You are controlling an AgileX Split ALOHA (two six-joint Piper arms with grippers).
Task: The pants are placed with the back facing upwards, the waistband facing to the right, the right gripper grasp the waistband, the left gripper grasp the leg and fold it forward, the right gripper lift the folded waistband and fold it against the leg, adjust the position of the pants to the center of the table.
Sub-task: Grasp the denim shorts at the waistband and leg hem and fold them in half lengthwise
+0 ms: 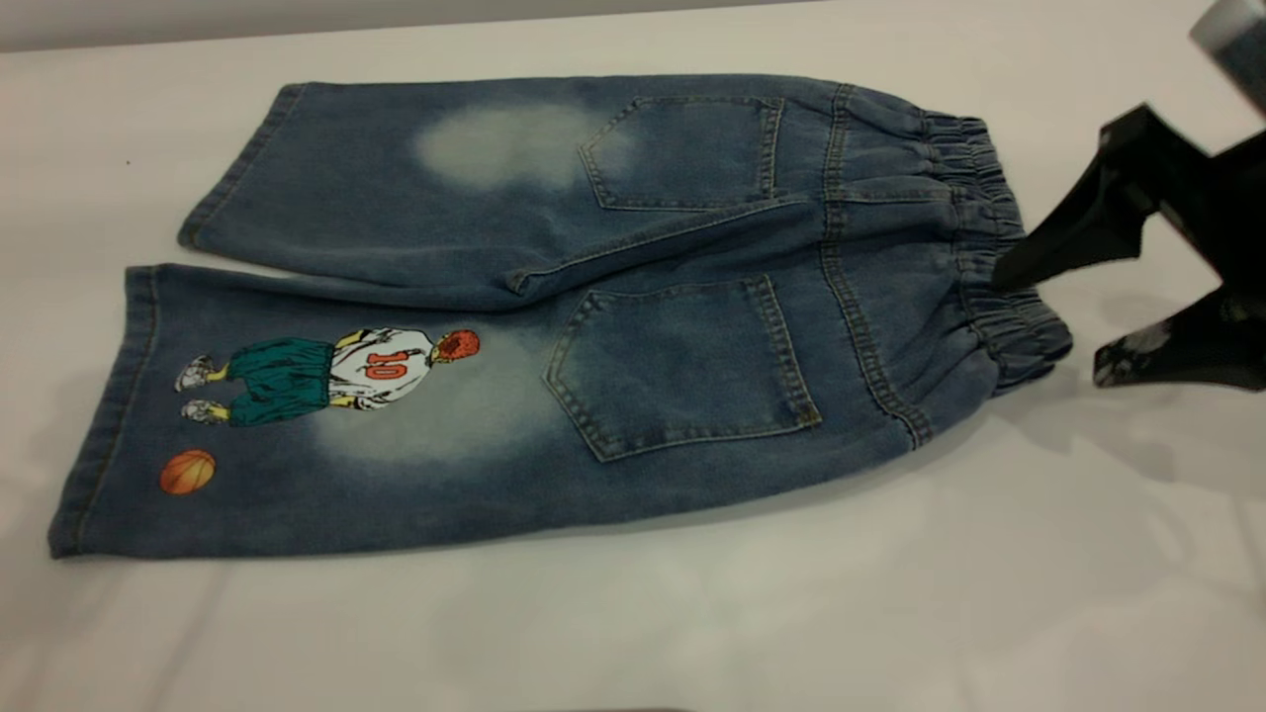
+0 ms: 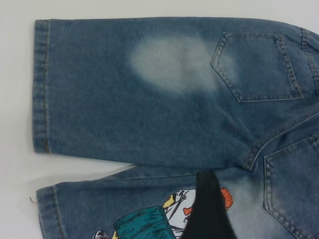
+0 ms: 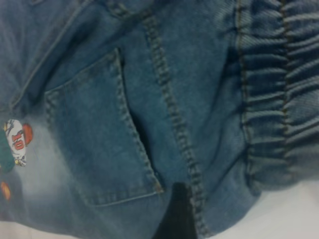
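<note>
My right gripper needs to fold the printed leg over the plain leg [image 1: 356, 178], so next it needs to grab the pants [image 1: 554, 297] by their waistband corner on the printed side.
The pants [image 1: 554, 297] lie flat on the white table [image 1: 692, 613], back up, with the waistband [image 1: 989, 227] at the right. The printed leg [image 1: 297, 415] is the nearer one, with the plain leg behind it. My right gripper [image 1: 1048, 328] is open at the waistband's near end. Its upper finger [image 1: 1058, 242] is in the air above the pants, and its lower finger [image 1: 1167, 356] is over the bare table. My left gripper [image 2: 246, 214] hovers over the printed leg [image 2: 149, 219]. Only one black finger [image 2: 207, 209] shows, and it has nothing beside it. The right wrist view shows the waistband [image 3: 279, 99] and one finger [image 3: 174, 214].
Bare table surrounds the pants, with wide room in front [image 1: 633, 633] and a strip behind. The two back pockets [image 1: 682, 366] lie flat. A pale cylinder [image 1: 1231, 40] on the right arm shows at the top right corner.
</note>
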